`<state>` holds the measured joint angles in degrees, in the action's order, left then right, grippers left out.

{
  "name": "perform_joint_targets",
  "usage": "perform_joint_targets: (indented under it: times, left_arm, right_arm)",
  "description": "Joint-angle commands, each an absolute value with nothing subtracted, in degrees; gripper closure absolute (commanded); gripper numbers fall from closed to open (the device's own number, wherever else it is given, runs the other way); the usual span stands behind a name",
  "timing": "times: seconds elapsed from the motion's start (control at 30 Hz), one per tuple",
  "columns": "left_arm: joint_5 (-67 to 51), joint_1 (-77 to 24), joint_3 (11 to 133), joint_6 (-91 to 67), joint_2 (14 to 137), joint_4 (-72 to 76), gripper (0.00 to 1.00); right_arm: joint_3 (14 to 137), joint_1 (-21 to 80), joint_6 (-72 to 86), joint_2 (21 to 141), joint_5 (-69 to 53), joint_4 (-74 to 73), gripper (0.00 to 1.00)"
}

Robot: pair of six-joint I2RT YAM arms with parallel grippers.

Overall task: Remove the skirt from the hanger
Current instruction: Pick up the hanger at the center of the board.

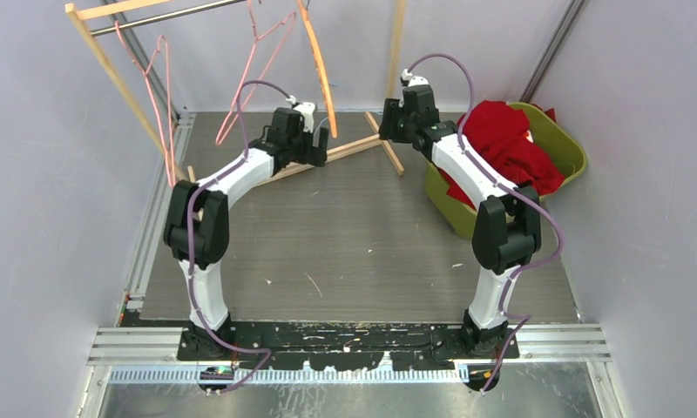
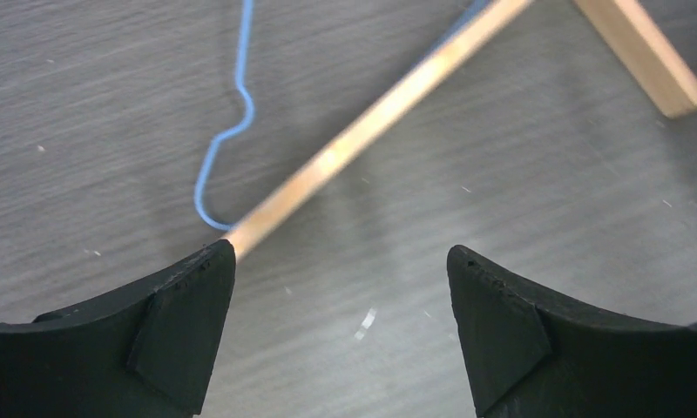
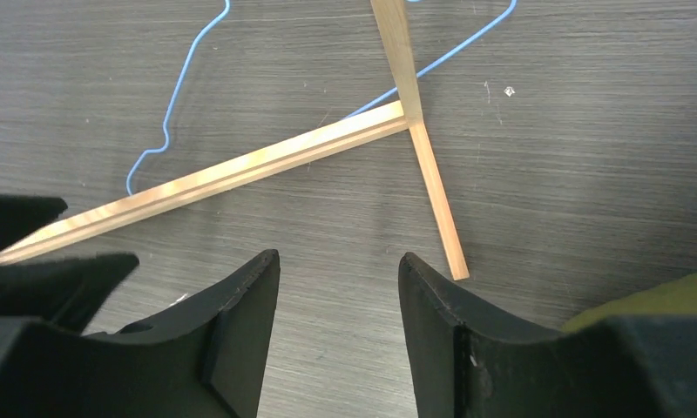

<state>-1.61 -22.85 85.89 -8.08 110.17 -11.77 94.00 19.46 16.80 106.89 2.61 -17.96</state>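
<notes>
My left gripper will grip the blue wire hanger (image 2: 232,131) next by its bent end near the foot bar, so the hook stays free to hang.
A red garment (image 1: 506,144) lies heaped in the green basket (image 1: 571,148) at the right; no cloth hangs on any hanger. An orange hanger (image 1: 319,65) and pink wire hangers (image 1: 262,61) hang bare from the rack's rail. A blue wire hanger (image 2: 232,131) lies on the floor by the rack's foot and also shows in the right wrist view (image 3: 166,131). My left gripper (image 1: 321,144) (image 2: 341,252) is open and empty, low over the wooden foot bar (image 2: 371,122). My right gripper (image 1: 387,122) (image 3: 338,257) is open and empty beside it, left of the basket.
The wooden rack's foot (image 3: 240,170) forms a T on the grey floor (image 1: 345,235) between the two grippers. Its slanted post (image 1: 110,74) rises at the back left, with another pink hanger (image 1: 158,96). Grey walls close in both sides.
</notes>
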Motion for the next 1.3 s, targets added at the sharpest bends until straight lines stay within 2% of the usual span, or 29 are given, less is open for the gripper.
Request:
perform_joint_targets:
  times: [0.0, 0.33, 0.6, 0.93, 1.13, 1.2, 1.27]
  left_arm:
    - [-3.9, -19.0, 91.9, -6.9, 114.9, -6.8, 0.10]
    - [-13.0, -13.9, 104.9, -6.8, 125.2, -6.5, 0.10]
    - [-22.1, -13.5, 111.8, -7.8, 132.0, -10.6, 0.10]
    - [-24.9, -13.4, 119.3, -9.5, 138.7, -12.6, 0.09]
    - [-24.9, -13.3, 119.8, -9.9, 140.5, -12.6, 0.09]
    - [-25.0, -13.2, 119.7, -9.9, 140.8, -12.6, 0.11]
    - [-25.3, -13.2, 119.7, -9.9, 141.0, -12.6, 0.20]
  right_arm:
    - [93.8, 18.5, 18.1, 104.0, 1.0, -14.8, 0.43]
    - [92.5, 17.2, 18.8, 104.5, -0.1, -14.4, 0.44]
    - [93.6, 15.6, 19.5, 106.4, -0.7, -14.3, 0.44]
    - [93.4, 13.8, 20.6, 107.2, -2.3, -14.0, 0.46]
    - [92.3, 13.0, 20.7, 106.8, -2.7, -14.1, 0.47]
    - [91.9, 13.0, 20.7, 106.7, -2.8, -14.0, 0.47]
    - [91.6, 12.9, 20.8, 106.6, -3.0, -14.0, 0.47]
